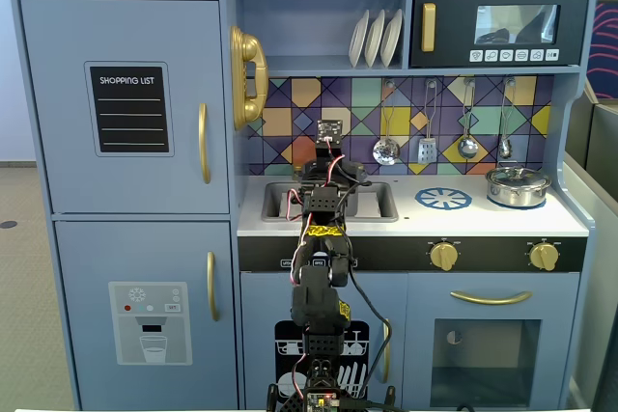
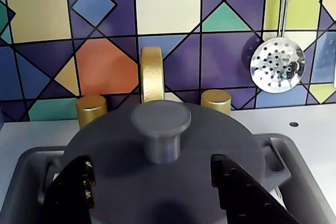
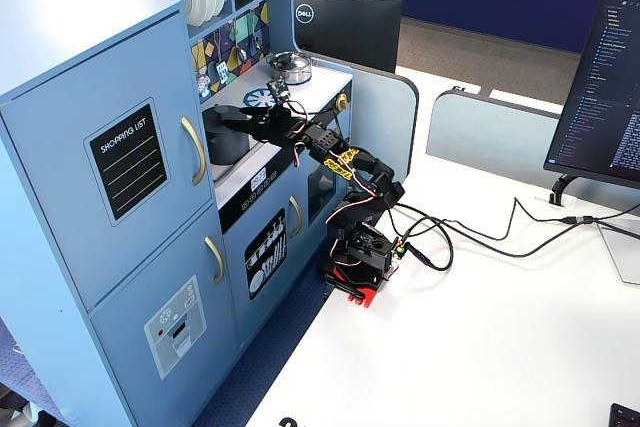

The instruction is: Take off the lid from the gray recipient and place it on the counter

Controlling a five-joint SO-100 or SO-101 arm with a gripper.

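Next, my gripper grabs the lid's knob, to lift the lid off the gray recipient and set the lid on the counter.
The dark-gray lid [image 2: 113,148] with its center knob [image 2: 160,124] sits on the gray recipient, whose side handle [image 2: 276,156] shows at the right. The pot stands in the recessed sink [image 2: 21,182]. My gripper [image 2: 152,165] is open just above the lid, with one black finger [image 2: 73,187] left and one [image 2: 241,187] right of the knob, both nearer the camera than it. In a fixed view the pot [image 3: 228,142] sits under the gripper [image 3: 226,113]. In the front fixed view the arm [image 1: 323,202] hides pot and lid. The white counter [image 1: 483,221] lies to the right.
A gold faucet [image 2: 151,74] and two gold taps [image 2: 91,109] stand behind the pot. A blue burner print [image 1: 443,199] and a shiny silver pot [image 1: 518,185] sit on the counter's right. Utensils, among them a skimmer [image 2: 277,68], hang on the tiled back wall.
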